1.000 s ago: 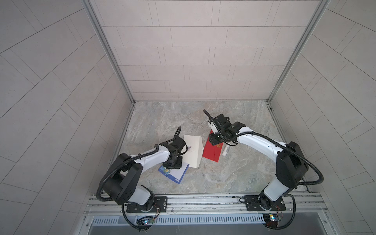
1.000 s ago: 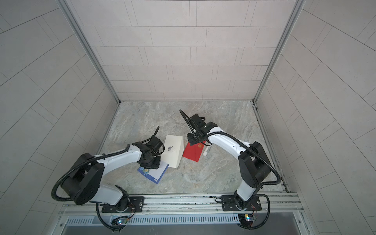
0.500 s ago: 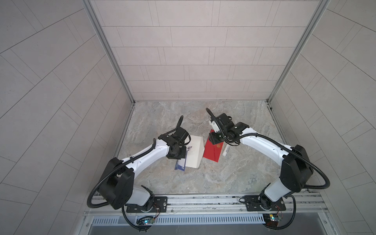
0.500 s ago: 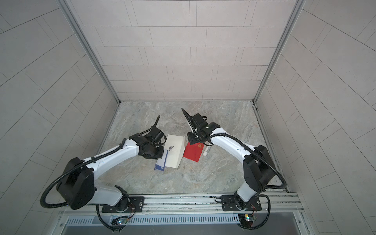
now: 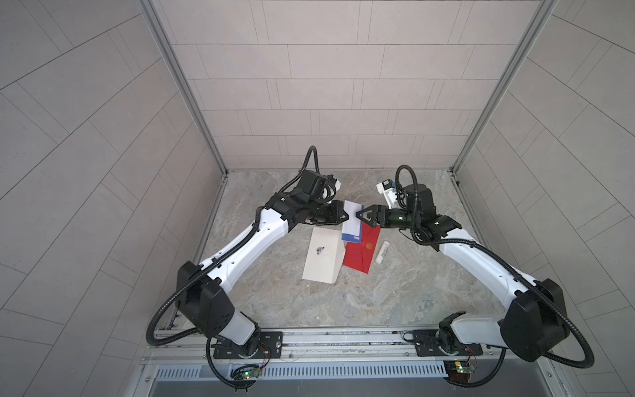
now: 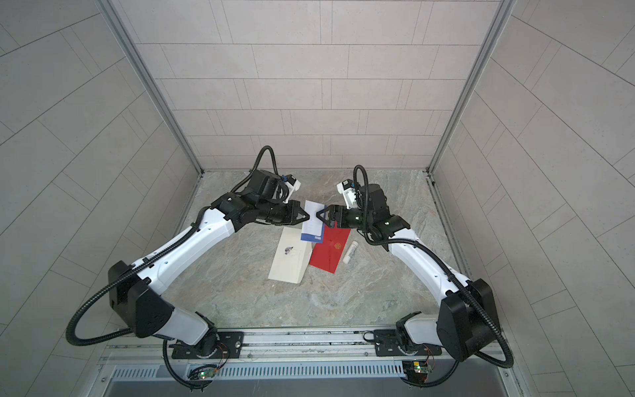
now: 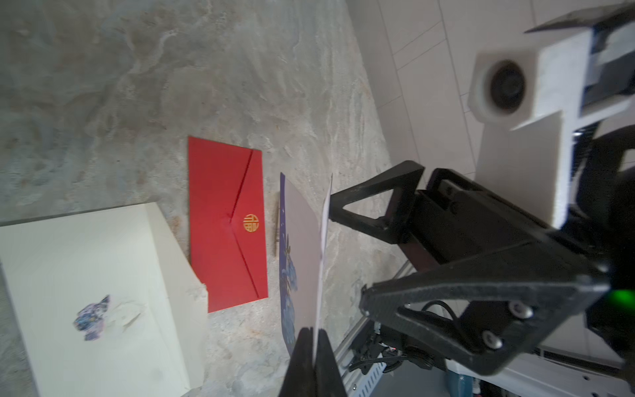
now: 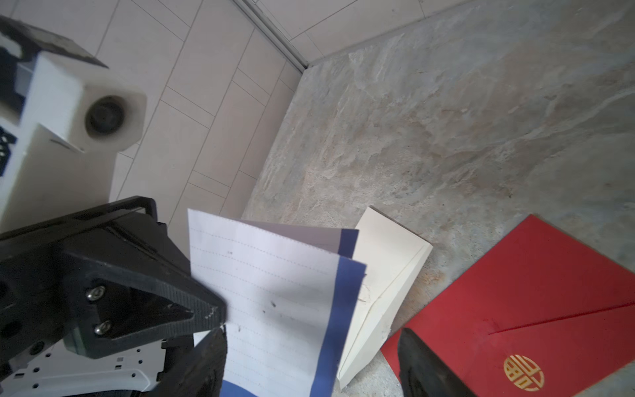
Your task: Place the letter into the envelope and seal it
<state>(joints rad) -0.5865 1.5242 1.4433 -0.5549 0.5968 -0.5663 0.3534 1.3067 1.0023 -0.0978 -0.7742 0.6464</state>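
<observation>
I need to pinch the letter with my right gripper next, opposite my left gripper, so the letter's far edge is free to go into the cream envelope (image 5: 323, 256) (image 8: 387, 271).
The letter (image 5: 353, 220), a folded lined sheet with a blue border, hangs in the air above the table's middle. My left gripper (image 5: 345, 216) is shut on its edge; in the left wrist view the closed fingers (image 7: 305, 361) pinch the thin sheet (image 7: 302, 254). My right gripper (image 5: 360, 217) faces it, open, and the letter (image 8: 275, 292) stands just in front of its spread fingertips (image 8: 422, 367), not between them. Below lie a shut red envelope (image 5: 362, 252) with a gold seal and a cream envelope (image 5: 323, 256), both flat on the table.
A white glue stick (image 5: 382, 252) lies just right of the red envelope (image 6: 330, 251). The cream envelope (image 6: 290, 257) overlaps the red one's left edge. Tiled walls close in the marble table at the back and both sides.
My left gripper shut on the letter, lifted it off the table near the cream envelope and carried it up to the back middle. My right gripper rose from the red envelope, turned toward it and opened wider.
</observation>
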